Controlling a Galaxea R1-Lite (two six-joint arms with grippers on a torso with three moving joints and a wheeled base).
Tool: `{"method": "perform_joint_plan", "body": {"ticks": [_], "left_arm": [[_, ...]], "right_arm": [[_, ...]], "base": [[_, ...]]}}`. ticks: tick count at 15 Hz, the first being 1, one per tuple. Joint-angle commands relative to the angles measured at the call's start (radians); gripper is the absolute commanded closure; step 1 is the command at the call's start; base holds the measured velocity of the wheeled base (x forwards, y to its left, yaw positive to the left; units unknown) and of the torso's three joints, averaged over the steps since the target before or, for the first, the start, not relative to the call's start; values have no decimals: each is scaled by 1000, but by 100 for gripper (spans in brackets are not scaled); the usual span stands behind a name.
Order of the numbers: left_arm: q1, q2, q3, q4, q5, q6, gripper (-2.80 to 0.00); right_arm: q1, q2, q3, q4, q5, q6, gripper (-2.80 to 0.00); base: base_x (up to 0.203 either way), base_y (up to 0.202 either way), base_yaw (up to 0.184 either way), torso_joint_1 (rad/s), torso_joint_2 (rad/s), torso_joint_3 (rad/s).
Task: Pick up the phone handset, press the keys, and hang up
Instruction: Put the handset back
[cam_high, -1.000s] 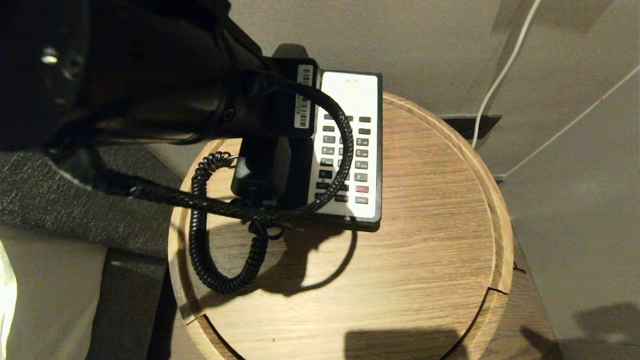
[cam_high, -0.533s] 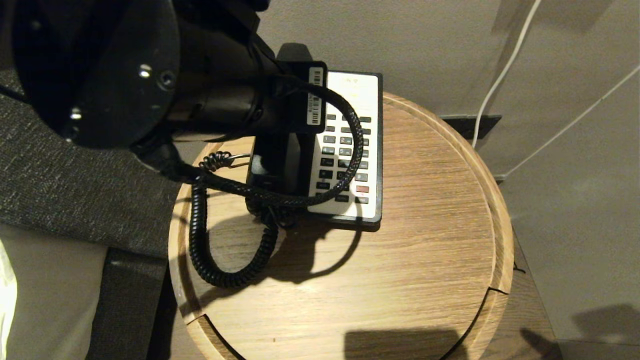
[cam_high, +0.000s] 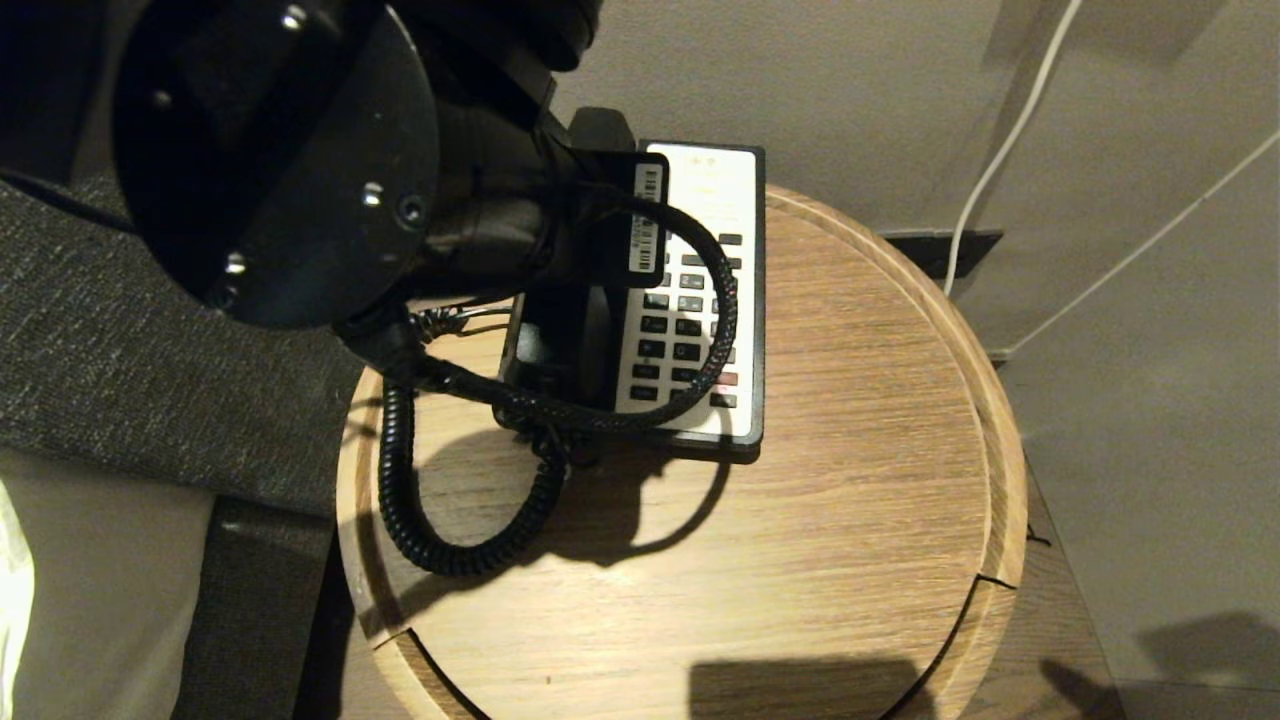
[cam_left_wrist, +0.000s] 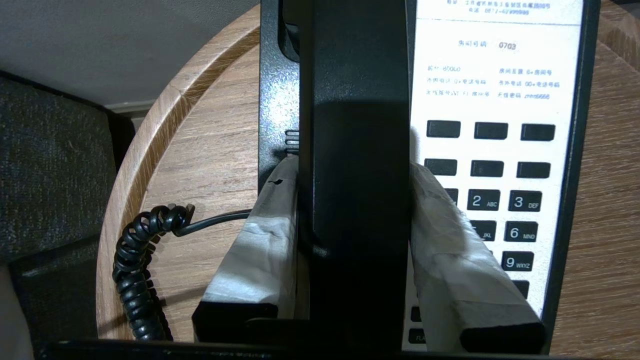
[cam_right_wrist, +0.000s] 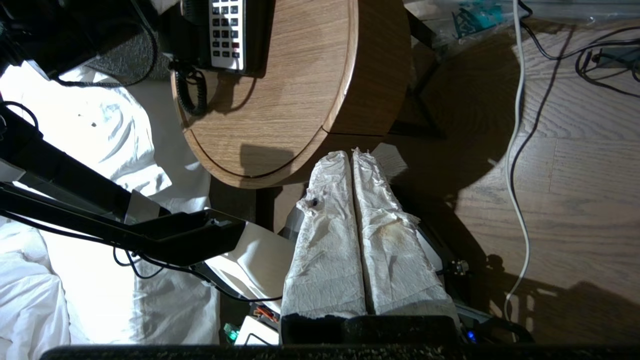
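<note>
The phone handset lies in the cradle beside the keys in the left wrist view, so my left gripper needs to open its fingers.
My left gripper is shut on the phone handset, a glossy black bar clamped between the two white-wrapped fingers. The handset runs lengthwise over the cradle side of the black-and-white phone base, left of the keys. Whether it rests in the cradle I cannot tell. Its black coiled cord loops over the round wooden table. The left arm hides the handset's middle in the head view. My right gripper hangs shut and empty below the table's edge.
The small round table has a raised rim, with a grey upholstered seat at its left and a wall behind. White bedding is on the bed beside it; a white cable and black cables lie on the wooden floor around it.
The left arm has come down a little, with the handset still over the base's cradle side. The cord loop followed it. The right arm has not moved.
</note>
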Motion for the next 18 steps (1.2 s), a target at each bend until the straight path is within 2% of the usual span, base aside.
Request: {"method": "perform_joint_plan", "body": {"ticks": [1, 2, 5, 10, 11, 13, 14, 15, 18], "left_arm": [[-1, 0, 13, 6, 5, -3, 0], [-1, -3, 36, 6, 6, -3, -280], [-1, -12, 47, -36, 4, 2, -280], [-3, -76, 31, -23, 2, 6, -280], [-7, -108, 37, -8, -1, 2, 0], [-34, -167, 52, 3, -8, -22, 0], [-85, -190, 57, 9, -13, -42, 0], [-142, -225, 73, 29, -13, -76, 0], [-181, -312, 104, 117, 10, -185, 0]], "right_arm": [[0, 4, 0, 5, -2, 3, 0], [0, 4, 0, 5, -2, 3, 0], [0, 2, 8, 4, 2, 3, 0], [-1, -9, 38, 10, 7, 3, 0], [0, -13, 57, 9, 6, 3, 0], [0, -20, 94, 9, 6, 3, 0], [0, -25, 113, 9, 7, -2, 0], [-1, -28, 129, 10, 6, -15, 0], [-1, -41, 161, 10, 3, -17, 0]], "base": [[0, 0, 0, 0, 0, 0], [0, 0, 0, 0, 0, 0], [0, 0, 0, 0, 0, 0], [0, 0, 0, 0, 0, 0], [0, 0, 0, 0, 0, 0], [0, 0, 0, 0, 0, 0], [0, 0, 0, 0, 0, 0], [0, 0, 0, 0, 0, 0], [0, 0, 0, 0, 0, 0]]}}
